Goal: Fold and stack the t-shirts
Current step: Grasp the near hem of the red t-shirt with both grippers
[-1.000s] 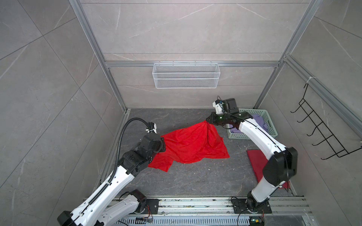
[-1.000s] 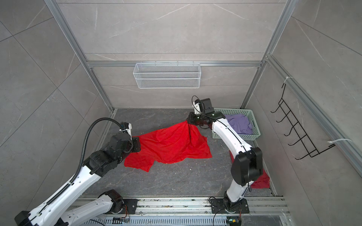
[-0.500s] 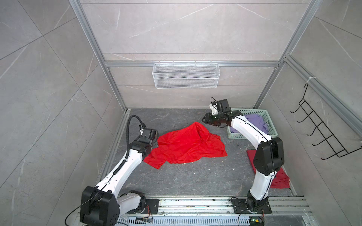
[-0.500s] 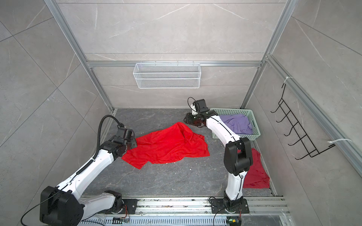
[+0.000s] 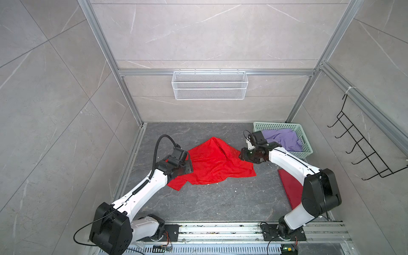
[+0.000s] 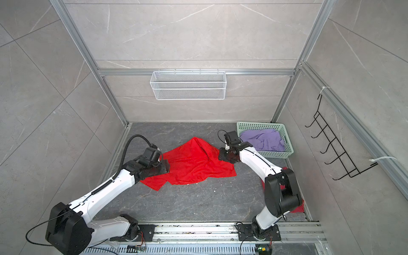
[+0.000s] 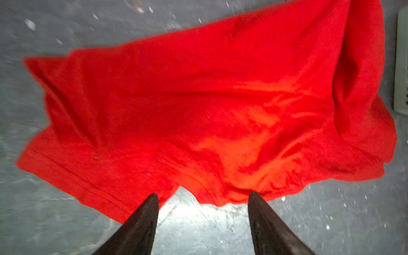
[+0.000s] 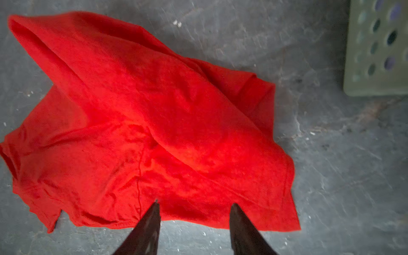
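I will next pinch the bright red t-shirt [image 5: 216, 164] by its near edge [image 5: 206, 183] with my left gripper, because the t-shirt lies crumpled and needs to be straightened before folding.
The bright red t-shirt [image 5: 216, 164] [image 6: 194, 164] lies loosely spread and wrinkled on the grey floor, with a raised fold toward the back. My left gripper [image 5: 188, 168] [image 7: 203, 194] is open at the shirt's left edge; bare floor shows between its fingers. At the shirt's right edge, my right gripper [image 5: 241, 156] [image 8: 195, 203] is also open, fingertips over the hem [image 8: 176, 212], gripping nothing. The lavender t-shirt [image 5: 282, 139] [image 6: 265, 140] lies bunched in the basket. The darker red t-shirt [image 5: 289, 185] [image 6: 298, 207] lies flat at the right, partly hidden by my right arm.
The mint-green perforated basket [image 5: 276, 126] [image 8: 375, 55] stands in the back right corner, close to my right wrist. A white wire shelf [image 5: 209, 85] hangs on the back wall, and a black hook rack [image 5: 362, 150] on the right wall. Aluminium frame posts border the floor.
Both grippers have opened and let go of the bright red t-shirt. Its lifted edges have dropped onto the floor, and both arms have come down low beside it.
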Controlling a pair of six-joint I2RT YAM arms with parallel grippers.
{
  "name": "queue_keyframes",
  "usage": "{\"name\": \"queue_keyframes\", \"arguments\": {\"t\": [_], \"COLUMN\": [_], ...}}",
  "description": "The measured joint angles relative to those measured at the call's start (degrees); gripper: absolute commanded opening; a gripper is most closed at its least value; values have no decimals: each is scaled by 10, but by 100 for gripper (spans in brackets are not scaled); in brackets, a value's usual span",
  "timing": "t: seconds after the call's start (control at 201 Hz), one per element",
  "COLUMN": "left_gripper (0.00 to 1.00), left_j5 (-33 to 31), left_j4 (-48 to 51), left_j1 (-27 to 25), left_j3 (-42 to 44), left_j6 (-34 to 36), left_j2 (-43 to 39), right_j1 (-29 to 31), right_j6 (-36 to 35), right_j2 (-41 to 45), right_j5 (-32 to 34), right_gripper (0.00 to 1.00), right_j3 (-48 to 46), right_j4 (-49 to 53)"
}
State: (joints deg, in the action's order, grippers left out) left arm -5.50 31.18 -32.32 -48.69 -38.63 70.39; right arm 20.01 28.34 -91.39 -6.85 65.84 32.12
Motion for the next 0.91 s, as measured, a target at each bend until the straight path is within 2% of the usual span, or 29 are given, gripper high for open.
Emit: {"name": "queue_keyframes", "arguments": {"t": [0.119,0.209,0.319,0.632,0.787,0.911], "left_gripper": [66,66,66,60,46,21], "left_j5": [29,42,44,38,14,-7], "left_j4": [-3,-20,-41,-93,-118,-123], "left_j1": [-55,-74,-80,-80,-82,-82], "left_j3": [33,49,55,44,36,35], "left_j6": [-54,-87,-110,-141,-162,-172], "left_j2": [23,48,85,166,183,190], "right_j1": [0,0,0,-7,-10,-10], "right_j6": [21,32,43,58,64,66], "right_j2": [20,32,40,44,53,61], "right_j5": [2,3,12,53,58,58], "right_gripper": [56,57,63,63,63,63], "right_j3": [-36,-55,-72,-123,-138,-139], "right_j4": [-10,-17,-22,-24,-24,-26]}}
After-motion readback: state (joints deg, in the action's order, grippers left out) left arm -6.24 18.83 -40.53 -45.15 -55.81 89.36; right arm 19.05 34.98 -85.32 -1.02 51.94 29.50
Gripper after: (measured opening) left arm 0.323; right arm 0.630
